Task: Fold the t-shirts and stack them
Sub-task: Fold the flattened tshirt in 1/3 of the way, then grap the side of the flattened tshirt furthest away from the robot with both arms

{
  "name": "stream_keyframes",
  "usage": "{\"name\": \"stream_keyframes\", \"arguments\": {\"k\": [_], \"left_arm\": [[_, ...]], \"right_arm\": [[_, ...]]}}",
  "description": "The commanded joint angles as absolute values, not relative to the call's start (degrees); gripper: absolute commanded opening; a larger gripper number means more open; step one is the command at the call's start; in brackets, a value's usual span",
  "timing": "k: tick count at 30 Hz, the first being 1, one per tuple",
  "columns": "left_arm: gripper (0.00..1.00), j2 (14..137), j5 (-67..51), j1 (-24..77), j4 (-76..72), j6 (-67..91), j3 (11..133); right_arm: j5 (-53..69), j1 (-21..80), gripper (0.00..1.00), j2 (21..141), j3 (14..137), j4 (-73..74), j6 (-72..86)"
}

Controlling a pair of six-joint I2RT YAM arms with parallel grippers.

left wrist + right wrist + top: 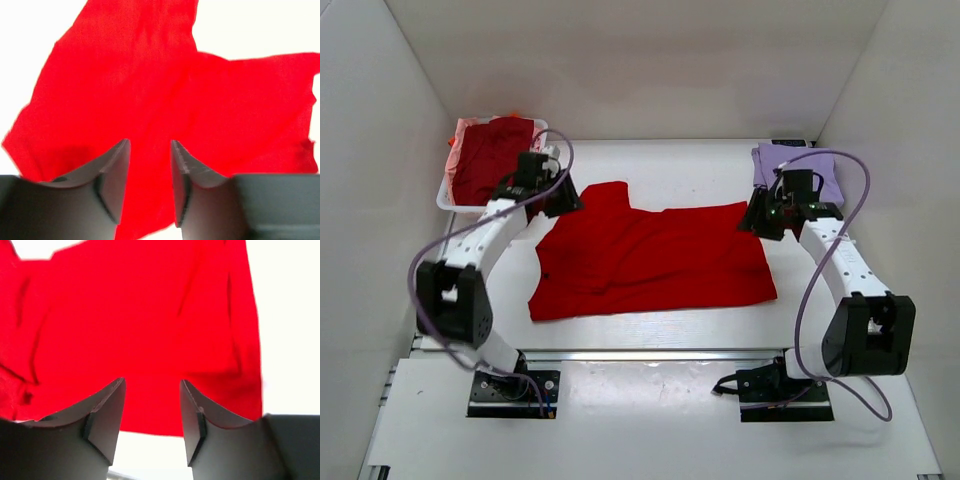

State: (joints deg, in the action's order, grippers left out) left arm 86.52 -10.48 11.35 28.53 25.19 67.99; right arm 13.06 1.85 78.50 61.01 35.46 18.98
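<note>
Next, my left gripper grabs the red t-shirt (650, 262) by the outer corner of its outward-pointing sleeve to fold the t-shirt's far edge toward my base.
A bright red t-shirt (650, 262) lies spread on the white table, a sleeve pointing to the back. It also shows in the left wrist view (150, 95) and the right wrist view (140, 330). My left gripper (563, 203) is open and empty above the shirt's back left part (150, 145). My right gripper (756, 222) is open and empty over the shirt's back right edge (151, 382). A dark maroon shirt (490, 155) lies in the basket. A pale lavender shirt (800, 165) lies at the back right.
A white plastic basket (448, 192) stands at the back left with a pink cloth (470, 125) showing at its far rim. White walls close the table on three sides. Purple cables loop beside both arms.
</note>
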Motion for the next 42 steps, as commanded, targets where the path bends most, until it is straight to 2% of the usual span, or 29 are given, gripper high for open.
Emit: {"name": "stream_keyframes", "arguments": {"k": [1, 9, 17, 29, 32, 34, 36, 37, 38, 42], "left_arm": [[0.51, 97.0, -8.3, 10.8, 25.1, 20.8, 75.6], [0.55, 116.2, -4.1, 10.6, 20.6, 16.2, 90.9], [0.61, 125.8, -0.3, 11.7, 21.2, 11.3, 102.7], [0.65, 138.2, -0.4, 12.0, 35.8, 7.9, 119.3], [0.63, 140.4, -2.2, 11.7, 39.5, 7.4, 123.3], [0.47, 141.2, -3.7, 11.9, 40.6, 7.9, 124.4], [0.21, 141.4, -6.2, 11.4, 41.0, 8.6, 124.2], [0.15, 141.5, -7.0, 11.0, 41.0, 8.9, 123.8], [0.01, 141.4, -8.4, 11.0, 41.0, 9.0, 123.2], [0.00, 140.4, -10.0, 10.4, 40.3, 9.5, 121.1]], "right_arm": [[15.6, 0.1, 0.46, 80.8, 63.8, 27.9, 16.9], [12.4, 0.1, 0.48, 90.9, 68.4, 20.8, 13.4], [11.1, 0.1, 0.51, 102.1, 75.1, 19.3, 12.0], [9.6, -2.5, 0.61, 117.6, 91.8, 24.8, 12.9], [9.0, -2.1, 0.65, 119.5, 94.3, 25.7, 13.2], [9.3, -2.0, 0.66, 120.8, 95.3, 26.1, 13.2], [9.8, -2.1, 0.66, 121.9, 96.1, 26.8, 13.4], [9.8, -2.2, 0.67, 122.1, 96.2, 26.9, 13.9], [10.2, -2.1, 0.67, 122.7, 96.8, 26.7, 14.1], [9.8, -1.8, 0.66, 124.8, 98.0, 28.8, 13.4]]}}
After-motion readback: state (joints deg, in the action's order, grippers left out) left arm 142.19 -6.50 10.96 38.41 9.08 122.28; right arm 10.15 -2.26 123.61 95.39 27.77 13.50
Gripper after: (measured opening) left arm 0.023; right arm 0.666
